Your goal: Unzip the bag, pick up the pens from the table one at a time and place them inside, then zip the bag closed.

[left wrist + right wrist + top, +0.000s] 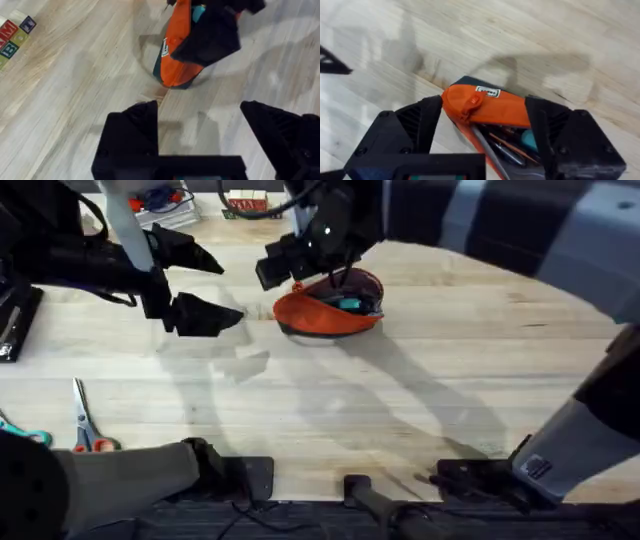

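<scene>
The right gripper grabs the orange zipper pull by its tab [298, 287] [474, 100] next, to zip the bag closed over the pens.
The orange bag [325, 315] lies on the table [420, 390] at the back centre, its zipper open. Inside it I see a teal pen [529, 141] and a dark slim pen [489, 149]; the teal pen [350, 303] also shows from overhead. My right gripper [300, 268] hovers over the bag's left end, open. In the right wrist view the right gripper [484, 102] straddles the bag [495, 112], with the zipper pull [472, 100] between its fingers. My left gripper [205, 280] is open and empty to the left of the bag. In the left wrist view the left gripper [200, 107] faces the bag [175, 65].
Orange-handled scissors [85, 425] and teal-handled scissors [25, 436] lie near the front left edge. Coloured blocks [245, 202] and a tray of items [160, 200] sit at the back. The blocks [12, 37] also show in the left wrist view. A black object [12, 320] rests at the left edge.
</scene>
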